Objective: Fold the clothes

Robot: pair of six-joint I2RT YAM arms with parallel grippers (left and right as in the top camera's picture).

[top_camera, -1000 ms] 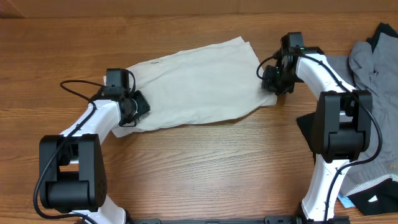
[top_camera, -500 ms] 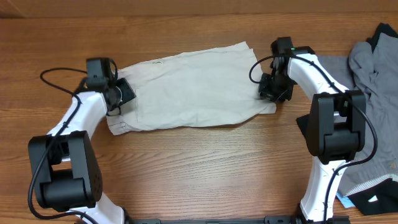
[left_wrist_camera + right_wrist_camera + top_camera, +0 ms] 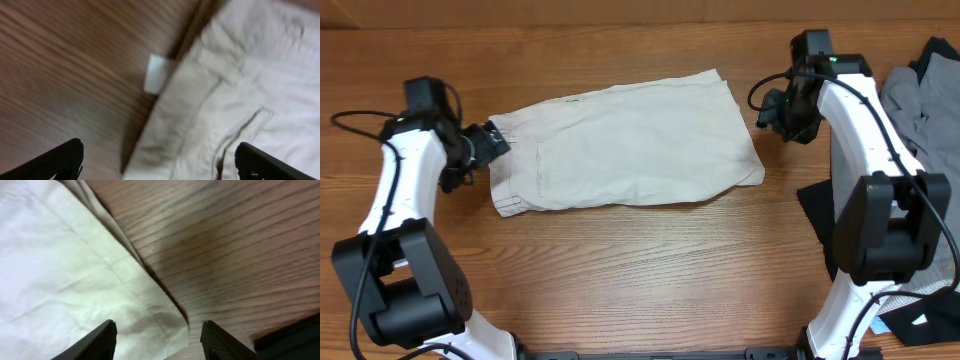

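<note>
I will grab the beige shorts [image 3: 625, 145] next by the waistband's edge with my left gripper, to fold the waistband over toward the leg hems.
The beige shorts [image 3: 625, 145] lie spread flat in the middle of the wooden table, waistband to the left and leg hems to the right. My left gripper [image 3: 488, 138] hovers at the waistband edge, open wide and holding nothing. In the left wrist view the left gripper [image 3: 160, 165] spans the waistband [image 3: 200, 110], with the small white label [image 3: 156, 74] lying beside it on the wood. My right gripper [image 3: 770, 110] sits just off the shorts' right edge. Seen from the right wrist, that gripper [image 3: 157, 340] is open above the hem corner [image 3: 150, 315], with no cloth pinched.
A grey garment [image 3: 920, 110] is heaped at the far right of the table, with black fabric [image 3: 817, 205] below it near the right arm's base. Bare wood [image 3: 640, 270] runs along the front of the table.
Both grippers have opened and let go of the shorts. The left arm pulled back to the left, the right arm back and to the right. The shorts now lie flatter and stretched out.
</note>
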